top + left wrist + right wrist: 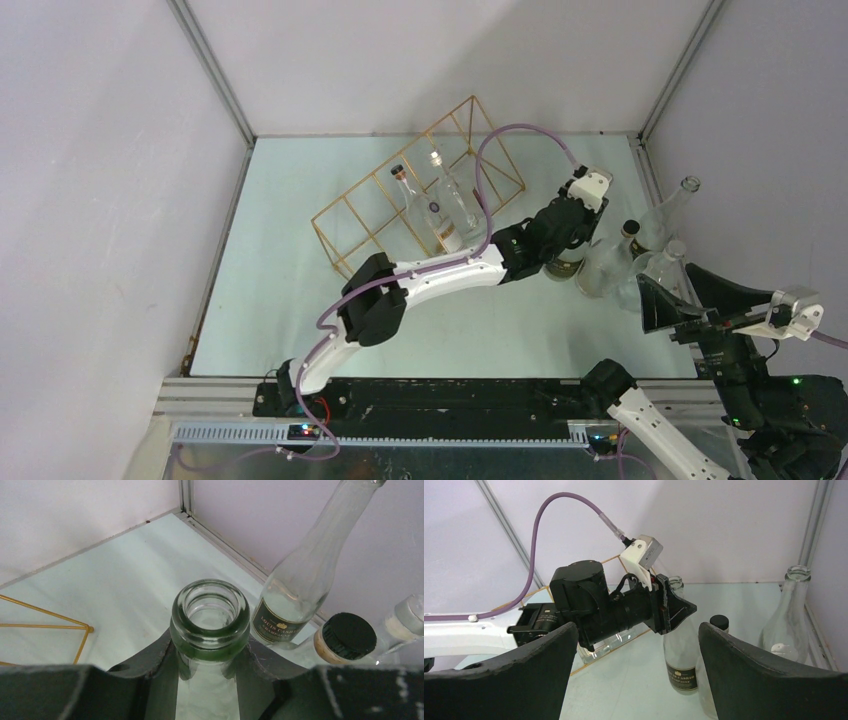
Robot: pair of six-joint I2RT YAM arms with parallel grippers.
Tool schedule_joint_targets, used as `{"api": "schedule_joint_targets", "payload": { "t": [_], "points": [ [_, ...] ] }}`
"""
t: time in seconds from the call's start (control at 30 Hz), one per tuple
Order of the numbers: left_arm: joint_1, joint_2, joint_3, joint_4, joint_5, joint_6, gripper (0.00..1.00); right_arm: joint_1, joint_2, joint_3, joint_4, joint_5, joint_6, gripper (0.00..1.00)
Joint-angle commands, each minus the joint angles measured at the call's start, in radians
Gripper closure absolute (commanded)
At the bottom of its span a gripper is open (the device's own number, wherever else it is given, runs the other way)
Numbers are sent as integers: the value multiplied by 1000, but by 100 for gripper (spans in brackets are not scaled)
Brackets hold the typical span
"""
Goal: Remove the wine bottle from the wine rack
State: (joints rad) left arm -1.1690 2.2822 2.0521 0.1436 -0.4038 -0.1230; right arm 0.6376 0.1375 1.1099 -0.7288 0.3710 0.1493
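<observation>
The green-tinted wine bottle is upright with its base on the flat table and would stay standing here, so the robot's left gripper needs to open.
The gold wire wine rack stands at the back middle of the table with two clear bottles lying on it. My left gripper reaches right of the rack and is shut on the neck of a clear, green-tinted wine bottle. In the right wrist view that bottle stands upright with a dark label, its base at the table surface, under the left gripper. A corner of the rack shows in the left wrist view. My right gripper is open and empty at the near right.
Several clear bottles stand at the right wall: a tall labelled one, a black-capped one and another. A tall bottle is close to my right finger. The enclosure walls close in the back and right.
</observation>
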Motion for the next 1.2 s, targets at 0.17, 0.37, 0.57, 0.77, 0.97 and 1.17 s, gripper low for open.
{"api": "schedule_joint_targets", "payload": {
  "t": [0.17, 0.37, 0.57, 0.77, 0.97, 1.17],
  "points": [
    [-4, 8, 67, 44, 51, -28, 79, 1, -9, 14, -7, 20, -4, 7],
    [-6, -17, 22, 42, 57, -11, 48, 1, -4, 15, -14, 18, 4, 7],
    [-14, -48, -9, 37, 61, 17, 33, 1, -6, 14, -15, 13, 6, 7],
    [-18, -95, -45, 5, 5, 23, 25, 0, -4, 14, -11, 13, 6, 7],
    [-18, -192, -112, -2, -68, 22, 22, 1, 4, 13, -4, 4, -1, 7],
    [-20, -303, -172, -4, -50, 12, 15, 2, 14, 14, 5, -3, -4, 7]
  ]
}}
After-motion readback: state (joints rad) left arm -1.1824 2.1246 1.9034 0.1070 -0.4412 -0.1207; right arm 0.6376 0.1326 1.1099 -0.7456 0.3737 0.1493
